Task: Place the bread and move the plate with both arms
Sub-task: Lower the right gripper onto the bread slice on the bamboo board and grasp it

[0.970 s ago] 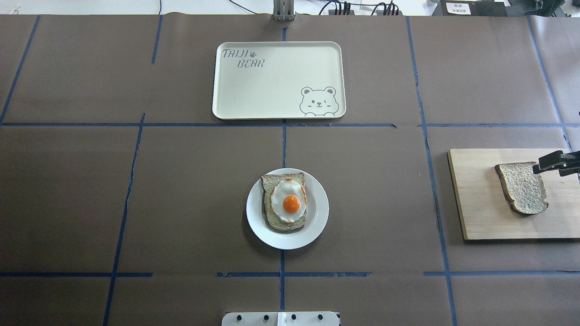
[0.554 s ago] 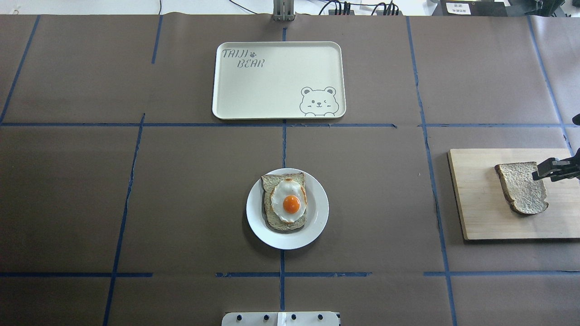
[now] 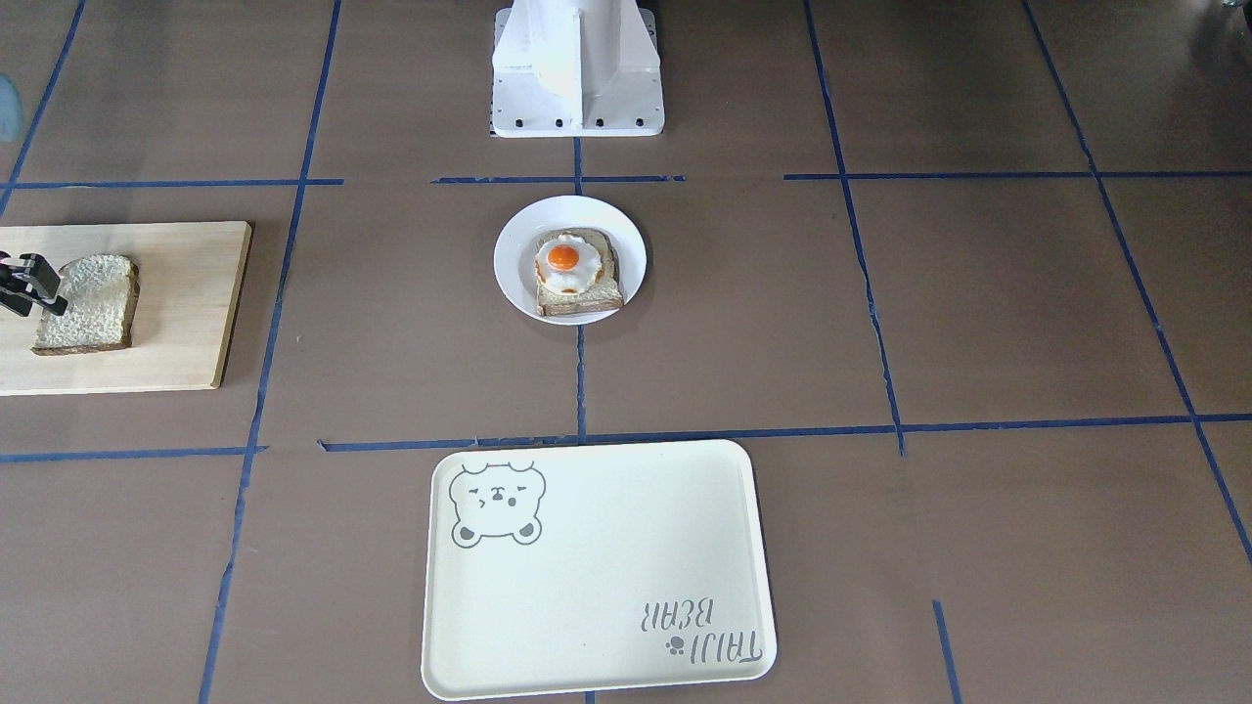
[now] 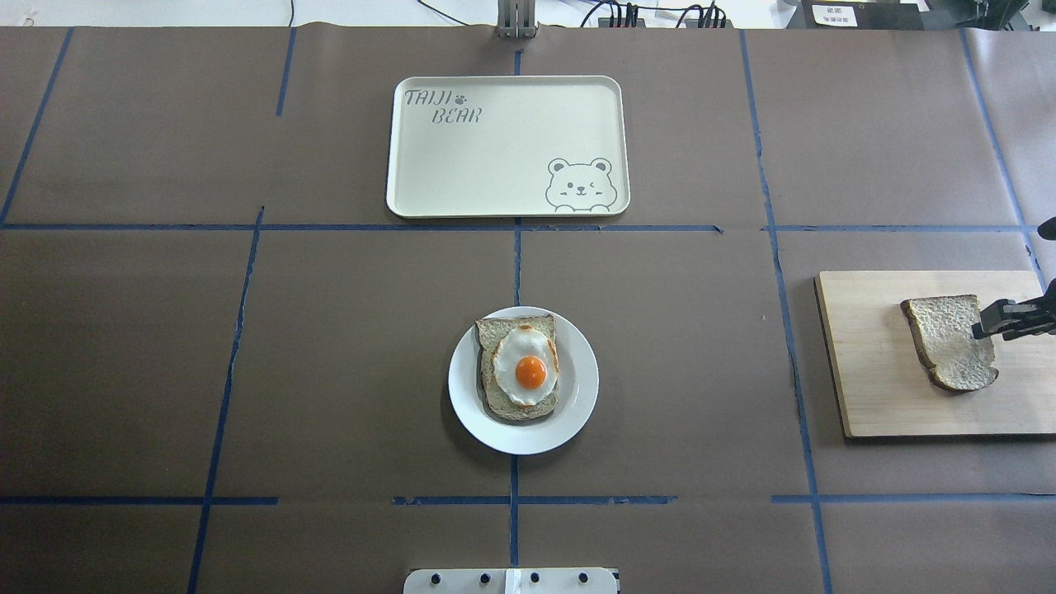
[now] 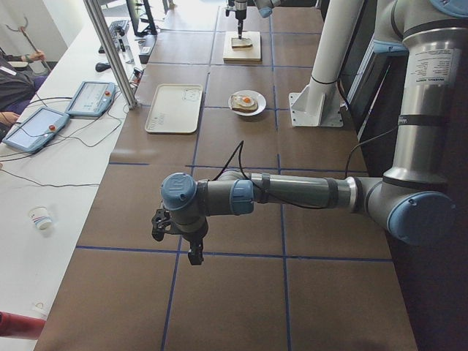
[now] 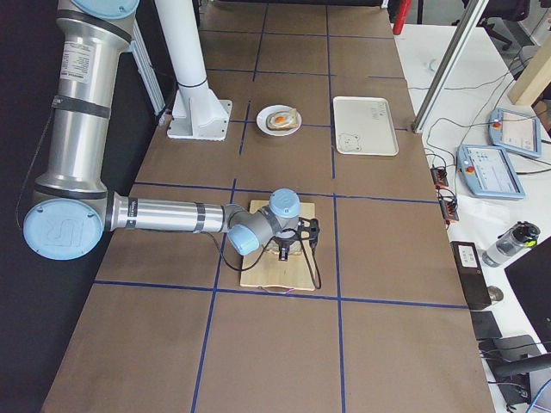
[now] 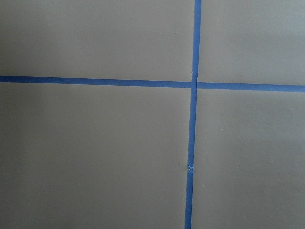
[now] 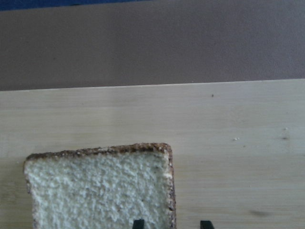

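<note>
My right gripper grabs the bread slice by its side crust (image 3: 47,325) next, to top the egg toast on the plate (image 3: 575,272).
The bread (image 4: 949,342) lies flat on a wooden cutting board (image 4: 874,388) at the table's right end; it also shows in the front view (image 3: 93,303) and the right wrist view (image 8: 95,191). My right gripper (image 4: 983,322) is open at the slice's outer edge. In the right wrist view its two fingertips (image 8: 138,223) stand apart on either side of the crust. The white plate (image 4: 577,412) sits mid-table and bears a toast slice with a fried egg (image 4: 521,367). My left gripper (image 5: 175,245) hangs over bare table far to the left; I cannot tell whether it is open or shut.
A cream tray with a bear drawing (image 4: 495,165) lies beyond the plate at the far side. The white pedestal (image 3: 577,68) stands at the near edge by the robot. Blue tape lines cross the brown table cover.
My right gripper has shifted a little toward the robot and come down to the bread's edge. The bread, plate and tray have not moved.
</note>
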